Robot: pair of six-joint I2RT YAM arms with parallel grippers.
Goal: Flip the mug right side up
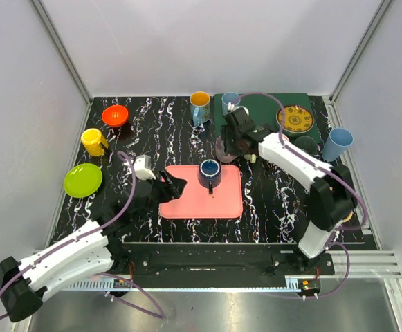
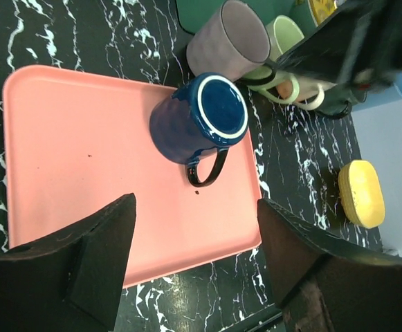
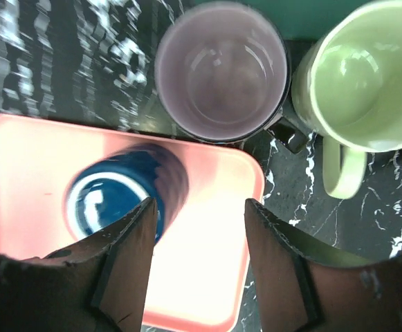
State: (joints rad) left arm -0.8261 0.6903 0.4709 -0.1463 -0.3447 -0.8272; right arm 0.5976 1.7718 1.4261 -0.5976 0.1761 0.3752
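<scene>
The left gripper pinches the mug's handle near its base (image 1: 211,186) (image 2: 218,167) next, which leaves the rest for my right gripper to turn the mug upright.
The dark blue mug (image 1: 209,173) stands upside down on the pink tray (image 1: 187,200), its flat base with a pale ring facing up and its handle toward the near edge. From the left wrist the mug (image 2: 197,124) lies ahead of my left gripper (image 2: 195,204), which is open over the tray's (image 2: 83,138) near part with nothing between its fingers. My right gripper (image 3: 199,207) is open too, hovering over the tray's (image 3: 207,277) far right corner, the mug (image 3: 124,197) beside its left finger and apart from it. In the top view the right gripper (image 1: 230,142) is behind the mug and the left gripper (image 1: 173,185) to its left.
A mauve mug (image 3: 220,69) and a pale green mug (image 3: 367,76) stand upright just behind the tray. Farther off are an orange bowl (image 1: 115,115), a yellow mug (image 1: 93,142), a green plate (image 1: 83,180), an orange mug (image 1: 200,104), a patterned plate (image 1: 297,119) and a light blue cup (image 1: 337,144).
</scene>
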